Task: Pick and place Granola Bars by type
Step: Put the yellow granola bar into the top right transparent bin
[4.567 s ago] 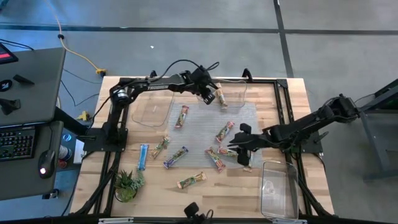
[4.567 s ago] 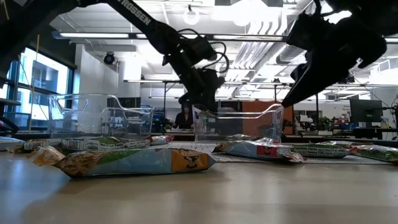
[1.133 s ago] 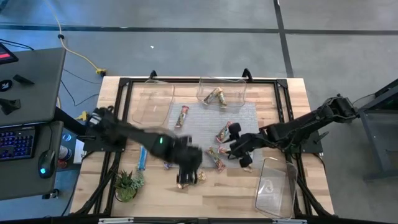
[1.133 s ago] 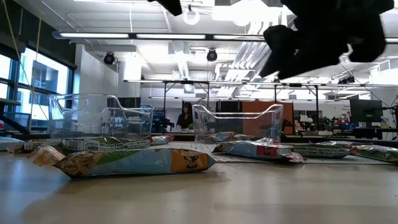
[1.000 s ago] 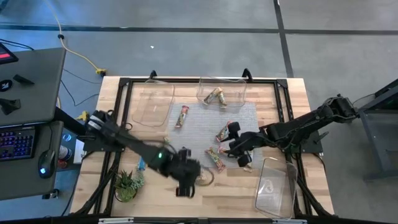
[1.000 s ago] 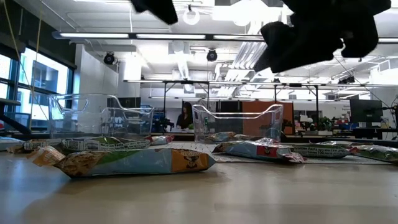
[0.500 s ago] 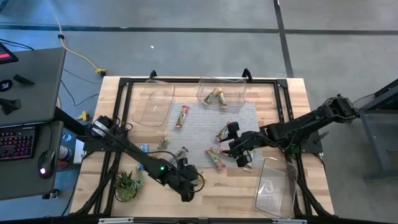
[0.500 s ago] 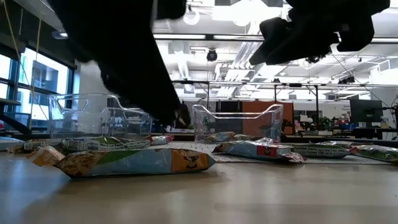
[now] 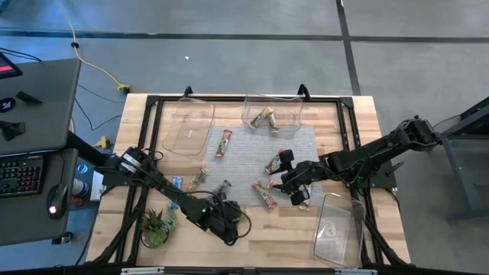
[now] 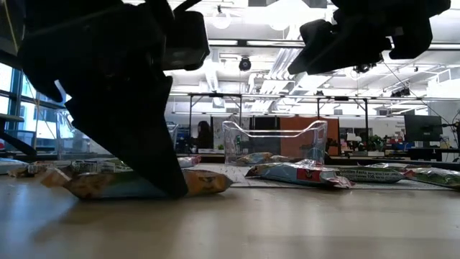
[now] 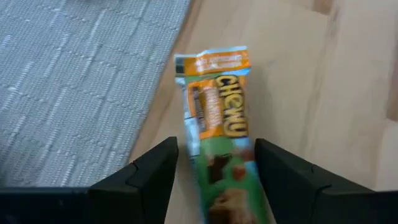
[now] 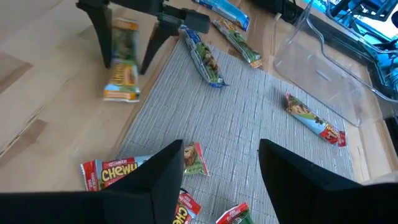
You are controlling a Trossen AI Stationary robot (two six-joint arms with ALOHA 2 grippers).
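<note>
My left gripper needs to grab the orange-and-green Chewy bar by its green section [image 11: 225, 174] next, so that I can sort the bar by type.
A green and orange granola bar [image 11: 217, 134] lies flat on the bare wood near the table's front edge. My left gripper [image 11: 214, 158] is down over it, open, with one finger on each long side of the bar. It also shows from above [image 9: 228, 227]. My right gripper [image 12: 221, 165] hangs open above the grey mat [image 9: 248, 164], over the red bars [image 12: 115, 171] and touching nothing. More granola bars [image 9: 223, 143] lie flat on the mat and on the wood. Two more bars [image 9: 266, 118] lie in the far middle bin. My left gripper comes from above, fingers pointing down and standing across the bar, one at each long side [image 11: 193, 149]. The bar lies flat on the wood. I cannot tell whether the fingers touch its wrapper.
A clear bin [image 9: 187, 130] stands at the far left, another [image 9: 294, 114] at the far middle, and a third [image 9: 336, 229] at the near right. A small potted plant [image 9: 155, 225] stands near the front left corner. Bare wood lies in front of the mat.
My left gripper has swung toward the table's near edge and come down to the wood, ending astride the green and orange bar. That bar has shifted a little on the wood. My right gripper has stayed above the mat.
</note>
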